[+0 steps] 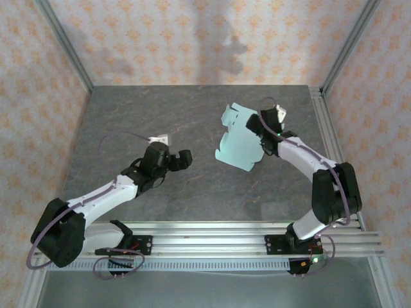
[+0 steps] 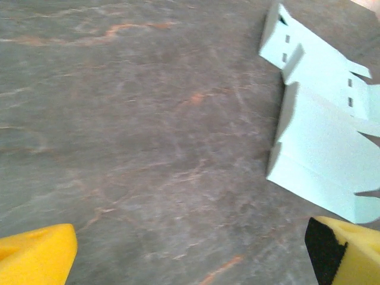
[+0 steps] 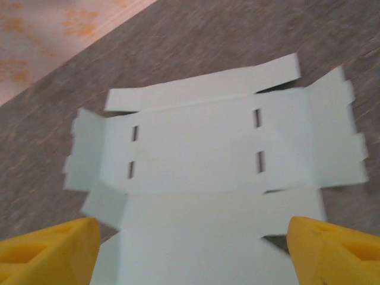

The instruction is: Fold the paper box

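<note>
My right gripper grabs the paper box [image 2: 323,148] by its raised outer side flap [image 2: 374,103], beside the slots, next, to draw it into place for folding.
The paper box [image 1: 236,138] is a pale mint die-cut sheet, partly creased, lying on the dark table right of centre. In the right wrist view the paper box [image 3: 196,160] spreads out with its slots, tabs and side flaps showing. My right gripper [image 1: 259,136] hovers at the sheet's right edge. Its yellow fingers [image 3: 47,249] stand wide apart over the sheet, so the right gripper [image 3: 193,252] is open and grips nothing. My left gripper [image 1: 185,159] is open a little left of the sheet. The left wrist view shows the left gripper [image 2: 190,252] over bare table, the paper box [image 2: 323,148] to its upper right.
The dark stone-patterned table [image 1: 148,115] is walled by patterned panels at the back and sides. An aluminium rail [image 1: 324,128] runs along the right edge, and more rails [image 1: 212,234] carry both arm bases at the near edge.
</note>
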Controlling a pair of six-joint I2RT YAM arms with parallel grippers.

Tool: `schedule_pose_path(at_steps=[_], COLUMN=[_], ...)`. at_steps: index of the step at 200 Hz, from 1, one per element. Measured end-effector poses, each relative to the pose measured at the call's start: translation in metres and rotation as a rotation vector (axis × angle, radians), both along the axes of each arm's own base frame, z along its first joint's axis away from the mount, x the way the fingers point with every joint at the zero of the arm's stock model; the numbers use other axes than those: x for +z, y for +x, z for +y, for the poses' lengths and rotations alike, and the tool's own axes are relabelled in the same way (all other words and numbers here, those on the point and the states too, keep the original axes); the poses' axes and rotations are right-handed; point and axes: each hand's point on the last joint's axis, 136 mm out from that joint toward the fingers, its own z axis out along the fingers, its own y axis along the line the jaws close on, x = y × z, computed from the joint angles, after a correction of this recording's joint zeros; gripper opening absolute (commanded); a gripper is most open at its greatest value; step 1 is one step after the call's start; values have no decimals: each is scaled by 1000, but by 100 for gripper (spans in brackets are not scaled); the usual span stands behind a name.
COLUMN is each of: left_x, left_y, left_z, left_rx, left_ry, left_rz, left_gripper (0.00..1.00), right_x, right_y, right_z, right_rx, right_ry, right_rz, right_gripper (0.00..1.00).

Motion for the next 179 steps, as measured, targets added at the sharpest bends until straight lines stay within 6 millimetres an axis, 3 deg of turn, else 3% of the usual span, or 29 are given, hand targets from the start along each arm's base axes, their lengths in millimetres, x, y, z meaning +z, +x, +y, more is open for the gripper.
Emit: schedule_pose_path(at_steps=[38,66,82,108,119,152,179], left_x=[9,11,11,10,10,8,6], left_y=[6,9,9,8,7,7,8], left_z=[-37,-58,-67,-75,-74,-72,-69], left_rx=[-61,-99,-116,-142,-143,-132,-121], left_ry=[-2,-1,1,19,29,40,51], left_rz=[-19,-21,-21,-26,-29,-32,-31], left_gripper=[100,100,100,100,100,100,100], right_x=[-18,-57,-83,-112,-117,-108,-99], right_y=[17,33,43,52,51,49,27], right_z=[-72,-103,-104,-95,-90,-87,-87], right_rx=[21,45,89,134,139,109,28], right_ry=[-18,19,64,132,162,200,243], right_rz=[153,291,359,424,436,401,362], right_gripper=[81,72,61,23,13,0,0])
